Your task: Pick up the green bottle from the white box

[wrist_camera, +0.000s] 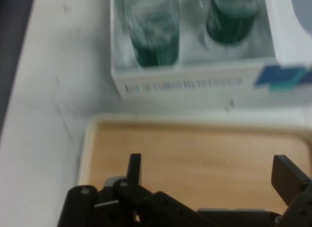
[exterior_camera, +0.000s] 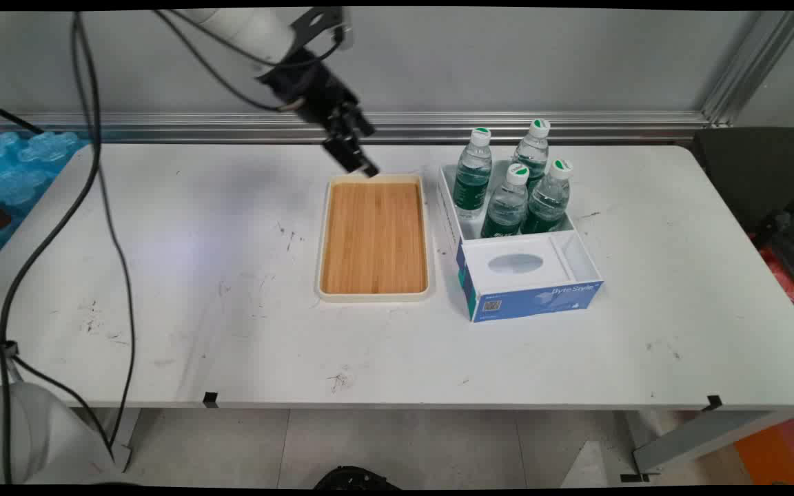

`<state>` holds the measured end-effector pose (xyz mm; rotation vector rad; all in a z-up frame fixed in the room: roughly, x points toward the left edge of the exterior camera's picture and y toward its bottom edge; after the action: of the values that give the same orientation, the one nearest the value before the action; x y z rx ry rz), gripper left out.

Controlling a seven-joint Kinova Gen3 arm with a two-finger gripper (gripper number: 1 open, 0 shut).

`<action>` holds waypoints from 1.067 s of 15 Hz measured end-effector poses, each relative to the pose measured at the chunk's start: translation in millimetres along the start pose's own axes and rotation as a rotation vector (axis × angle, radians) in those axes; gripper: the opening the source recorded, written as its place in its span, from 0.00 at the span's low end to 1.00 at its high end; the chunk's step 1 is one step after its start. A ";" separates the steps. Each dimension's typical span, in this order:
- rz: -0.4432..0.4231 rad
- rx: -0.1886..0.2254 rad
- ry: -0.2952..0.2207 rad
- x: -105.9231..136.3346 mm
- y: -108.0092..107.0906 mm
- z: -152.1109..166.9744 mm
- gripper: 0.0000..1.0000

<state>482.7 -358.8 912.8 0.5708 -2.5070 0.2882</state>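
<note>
The water bottle needs to be lifted out of the box onto the wooden tray (exterior_camera: 374, 238), so my gripper should next grab the bottle by its clear upper body (exterior_camera: 475, 157).
My black gripper (exterior_camera: 362, 164) hangs over the far edge of a wooden tray (exterior_camera: 374, 238) with a cream rim, at the table's middle. Its fingers stand open and hold nothing. In the hand view the gripper (wrist_camera: 209, 171) has the tray's wooden floor (wrist_camera: 195, 158) between its two fingers, and beyond the tray stands the white and blue box (wrist_camera: 190, 75) with two water bottles (wrist_camera: 151, 27) showing. In the main view that box (exterior_camera: 521, 272) sits right of the tray and holds several green-labelled water bottles (exterior_camera: 507, 200) with white caps at its far end.
The box's near half has a white top with an oval opening (exterior_camera: 515, 262). Black cables (exterior_camera: 94, 207) hang across the table's left side. A blue plastic sheet (exterior_camera: 11, 172) lies at the far left, and a dark chair (exterior_camera: 762, 179) stands at the right.
</note>
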 end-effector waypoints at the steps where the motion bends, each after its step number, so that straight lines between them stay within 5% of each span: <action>1: 0.001 0.007 0.021 8.0 -3.4 5.2 1.00; 6: 0.011 0.020 0.108 40.2 -16.3 42.5 1.00; 16: 0.012 0.027 0.186 54.7 -34.4 120.6 1.00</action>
<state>400.6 -445.8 846.3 0.5146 -2.3310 0.3634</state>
